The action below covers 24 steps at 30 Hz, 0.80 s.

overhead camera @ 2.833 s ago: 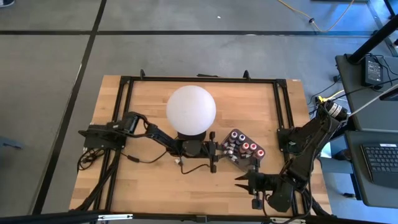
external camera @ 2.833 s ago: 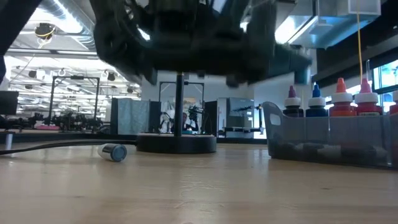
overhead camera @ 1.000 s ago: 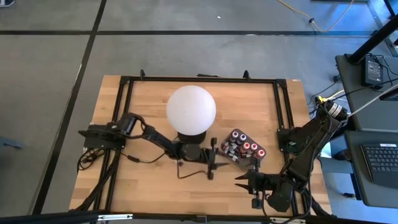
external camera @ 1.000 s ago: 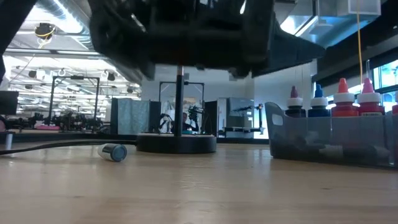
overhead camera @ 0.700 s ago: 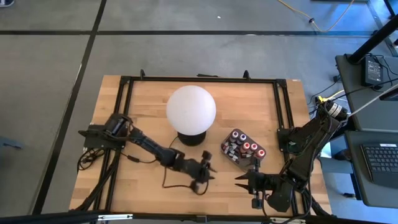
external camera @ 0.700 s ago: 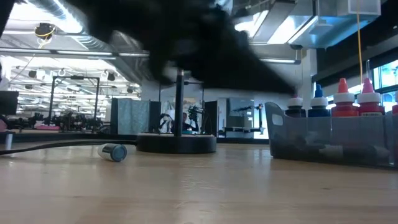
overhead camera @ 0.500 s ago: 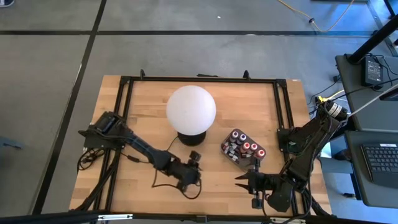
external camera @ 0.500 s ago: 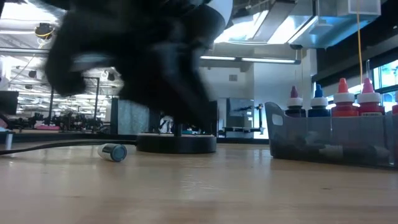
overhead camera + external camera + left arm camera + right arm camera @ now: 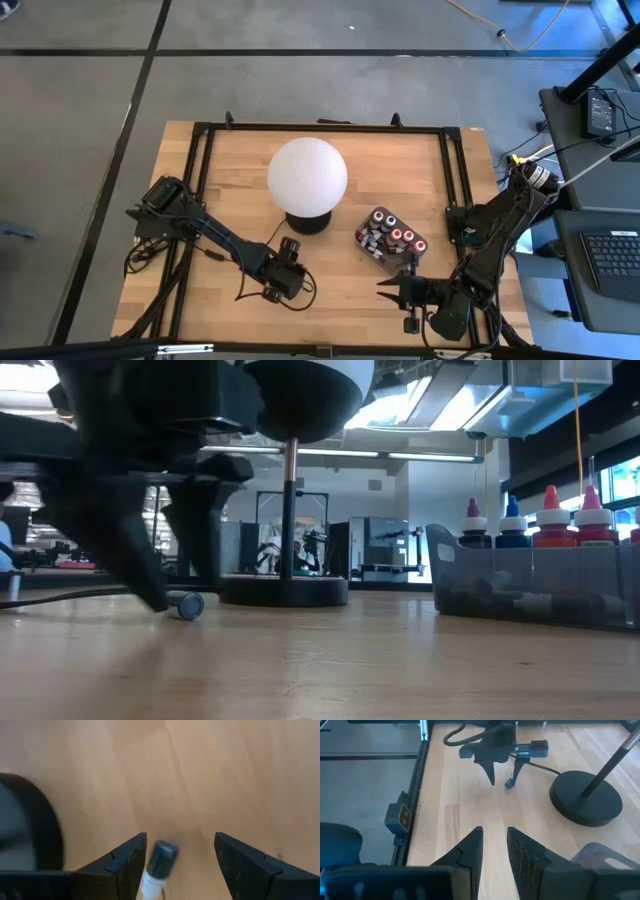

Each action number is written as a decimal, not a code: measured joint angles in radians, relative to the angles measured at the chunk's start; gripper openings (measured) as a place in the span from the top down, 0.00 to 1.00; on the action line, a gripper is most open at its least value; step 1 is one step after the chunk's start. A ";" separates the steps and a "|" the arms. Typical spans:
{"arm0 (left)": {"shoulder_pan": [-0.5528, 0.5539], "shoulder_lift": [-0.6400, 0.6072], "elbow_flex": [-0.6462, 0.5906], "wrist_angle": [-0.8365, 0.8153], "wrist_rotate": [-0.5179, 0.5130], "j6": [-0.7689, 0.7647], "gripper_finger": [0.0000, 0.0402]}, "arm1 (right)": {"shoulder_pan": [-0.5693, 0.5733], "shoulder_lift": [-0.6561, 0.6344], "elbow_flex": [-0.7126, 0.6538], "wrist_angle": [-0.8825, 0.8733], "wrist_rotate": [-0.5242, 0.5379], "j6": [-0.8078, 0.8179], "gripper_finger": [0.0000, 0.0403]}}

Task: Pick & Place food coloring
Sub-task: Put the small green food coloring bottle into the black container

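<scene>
Next, my left gripper grabs the food coloring bottle by its dark body (image 9: pixel 163 860), to place it with the others in the tray.
One small food coloring bottle (image 9: pixel 159 864) with a white cap lies on its side on the wood (image 9: pixel 183 604), left of the lamp's base. My left gripper (image 9: pixel 180 851) points down over it, open, with a finger on each side (image 9: pixel 281 283). Several more bottles (image 9: pixel 548 520) with red, blue and purple bodies stand upright in the dark translucent tray (image 9: pixel 372 252) at the right. My right gripper (image 9: pixel 495 837) hangs near the table's front right (image 9: pixel 385 290), with only a narrow gap between its fingers and nothing in it. My left gripper straddles the lying bottle from above. The bottle's capped end (image 9: pixel 163 854) lies close beside one finger (image 9: pixel 131 856). I cannot tell whether they touch. The bottle rests on the table.
The big white globe lamp (image 9: pixel 307 175) stands mid-table on a round black base (image 9: pixel 283 590), just behind the loose bottle. Its black cable (image 9: pixel 250 292) loops on the wood beside my left gripper. A black metal frame (image 9: pixel 196 180) borders the table.
My left gripper has swung away from the tray toward the table's left and near edge. It has tipped from about level to pointing down, and now stands over the loose bottle. The bottle has stayed where it lay.
</scene>
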 joint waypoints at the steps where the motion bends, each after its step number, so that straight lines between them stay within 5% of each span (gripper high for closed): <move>1: 0.000 0.000 0.000 -0.010 0.018 0.000 0.43 | 0.000 0.000 0.000 0.000 0.000 0.000 0.77; 6: 0.002 0.000 0.000 -0.053 0.040 0.010 0.44 | 0.000 0.000 0.000 -0.008 0.000 -0.001 0.77; 12: 0.025 0.000 -0.005 -0.098 -0.052 0.019 0.44 | 0.000 0.000 0.000 -0.008 0.000 -0.001 0.77; 24: 0.066 -0.006 -0.049 -0.115 0.062 0.206 0.45 | 0.000 0.005 0.000 -0.008 -0.001 0.003 0.77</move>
